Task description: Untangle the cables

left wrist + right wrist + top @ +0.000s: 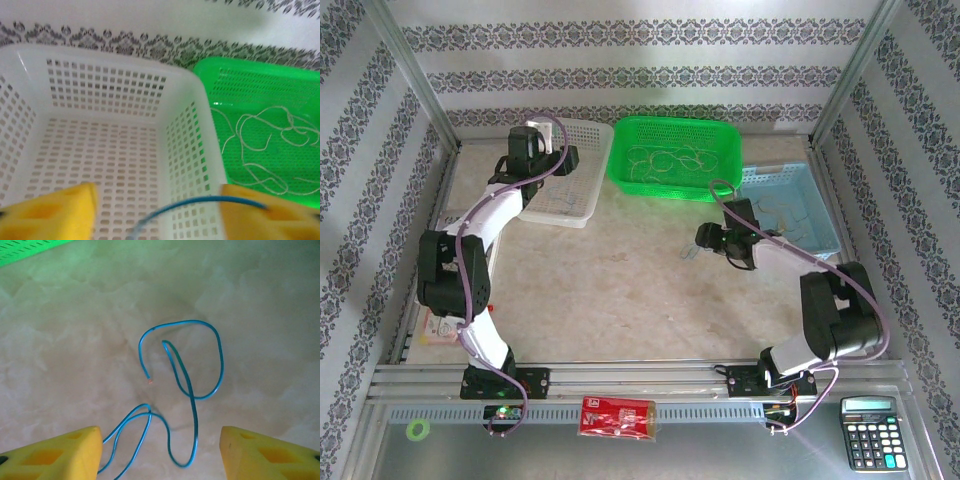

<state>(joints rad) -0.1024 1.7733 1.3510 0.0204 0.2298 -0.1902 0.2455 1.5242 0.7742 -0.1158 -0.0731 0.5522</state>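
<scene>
The blue cable needs to move in a bundle for untangling, so next my right gripper will pick it up across its looped parts and leave the cable's bare end free.
My left gripper hovers over the white basket, its yellow fingers wide apart and open. A thin blue cable curves across the gap from the right finger down toward the basket; it lies against that finger, unclamped. Cream-white cables lie tangled in the green basket. My right gripper stands open just above the table over looped blue cables, which lie on the surface between its fingers.
A light blue basket with a few wires stands at the right, beside the green one. On the front shelf lie a calculator, a red packet and a green ring. Patterned walls close in the back and sides.
</scene>
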